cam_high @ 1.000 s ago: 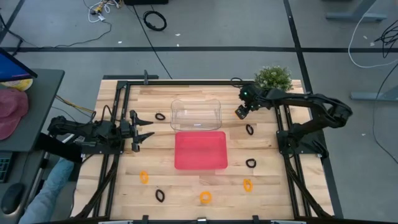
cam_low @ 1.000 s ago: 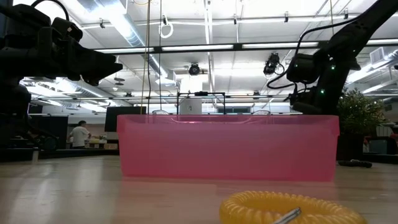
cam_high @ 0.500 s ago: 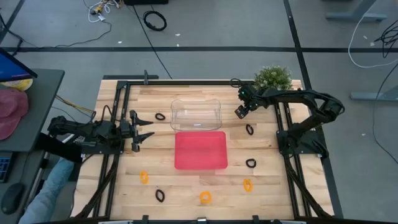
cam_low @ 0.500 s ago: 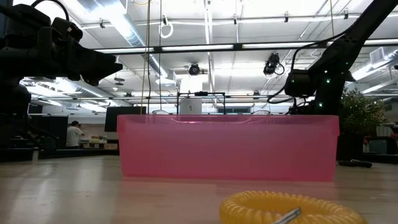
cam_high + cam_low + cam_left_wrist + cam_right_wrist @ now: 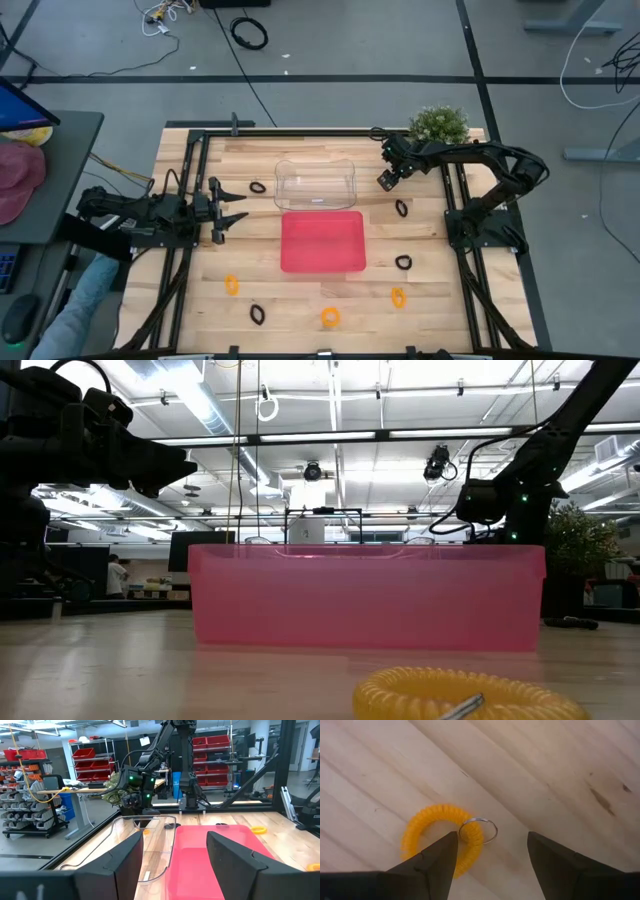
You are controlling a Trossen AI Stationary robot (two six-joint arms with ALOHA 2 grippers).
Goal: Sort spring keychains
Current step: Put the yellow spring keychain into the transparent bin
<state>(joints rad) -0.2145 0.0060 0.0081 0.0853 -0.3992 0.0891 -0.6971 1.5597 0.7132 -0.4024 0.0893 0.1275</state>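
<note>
The orange keychain is ready for my right gripper to close on: the fingers straddle the coil side at the metal ring (image 5: 478, 830), with one inside the loop.
An orange spring keychain (image 5: 440, 837) with a metal ring (image 5: 478, 830) lies flat on the wood. My right gripper (image 5: 491, 840) hangs just above it, open and pointing steeply down, beside the right end of the clear container (image 5: 315, 184). In the high view that gripper (image 5: 385, 181) hides this keychain. Other spring keychains lie loose on the table: black ones (image 5: 257, 187), (image 5: 401, 208), (image 5: 403, 262) and orange ones (image 5: 231, 285), (image 5: 330, 317), (image 5: 398, 297). My left gripper (image 5: 226, 211) waits open and level at the table's left, aimed at the red tray (image 5: 322, 241).
The clear container stands just beyond the red tray at mid-table. A potted plant (image 5: 439, 124) sits at the far right corner. Black frame rails (image 5: 190, 200) run along both sides. A black keychain (image 5: 257, 313) lies near the front edge.
My right gripper has sunk toward the table beside the clear container's right end and tipped a little steeper, its fingers still apart. The keychains have not moved.
</note>
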